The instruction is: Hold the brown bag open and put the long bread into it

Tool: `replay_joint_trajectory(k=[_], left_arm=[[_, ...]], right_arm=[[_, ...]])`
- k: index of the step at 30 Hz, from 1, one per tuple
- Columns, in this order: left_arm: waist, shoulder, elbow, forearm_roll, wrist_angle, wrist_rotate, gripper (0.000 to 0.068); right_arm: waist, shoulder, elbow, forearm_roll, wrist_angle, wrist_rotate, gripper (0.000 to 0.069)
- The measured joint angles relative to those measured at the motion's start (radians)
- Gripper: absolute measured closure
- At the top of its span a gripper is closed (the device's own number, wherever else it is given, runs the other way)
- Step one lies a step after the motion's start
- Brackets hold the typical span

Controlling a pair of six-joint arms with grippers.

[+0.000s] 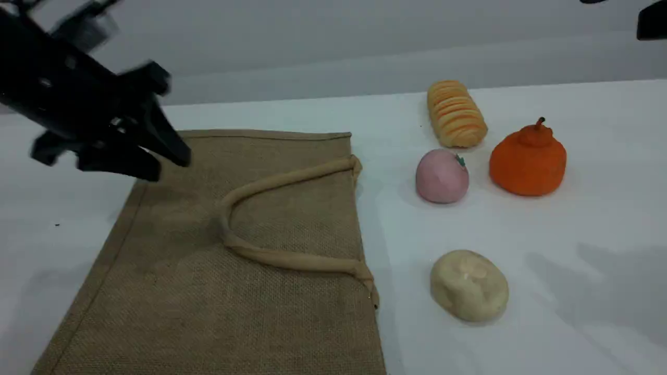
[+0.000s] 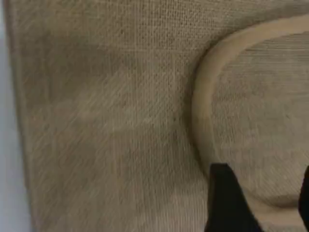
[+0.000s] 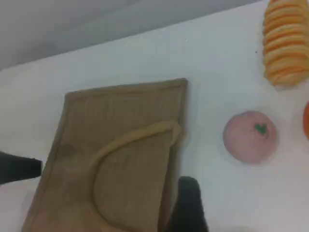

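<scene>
The left gripper should next grab the brown bag by its beige handle, because only that handle stands up over the flat bag's weave.
The brown bag lies flat on the white table, its mouth toward the right, and one beige handle is folded back over it. The long bread, golden with orange ridges, rests far right of the bag, also seen in the right wrist view. My left gripper hovers open over the bag's far left corner, holding nothing. Its wrist view shows the weave, the handle's curve and my left gripper above it. Of my right gripper both dark fingertips show, high above the table's right side, with nothing between them.
A pink ball, an orange pumpkin-shaped toy and a pale cream lump lie right of the bag near the bread. A bit of the right arm shows at the top right corner.
</scene>
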Motion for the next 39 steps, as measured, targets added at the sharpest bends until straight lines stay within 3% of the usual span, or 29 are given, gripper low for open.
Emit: replay_joint_trajectory(k=[6, 22, 31, 39], left_arm=[[-0.064, 0.118, -0.085, 0.007, -0.003, -0.007, 0.0347], [-0.064, 0.242, -0.107, 0.015, -0.051, -0.033, 0.0347], [-0.142, 0.298, -0.165, 0.005, -0.085, -0.032, 0.0347], [-0.143, 0.334, -0.162, 0.065, -0.071, -0.083, 0.0349]], right_arm=[[0.000, 0.001, 0.000, 0.003, 0.002, -0.008, 0.0187], [0.000, 0.000, -0.001, 0.001, 0.001, -0.009, 0.0187], [0.000, 0.000, -0.001, 0.001, 0.001, -0.009, 0.0187], [0.000, 0.000, -0.001, 0.002, -0.017, -0.008, 0.0187]])
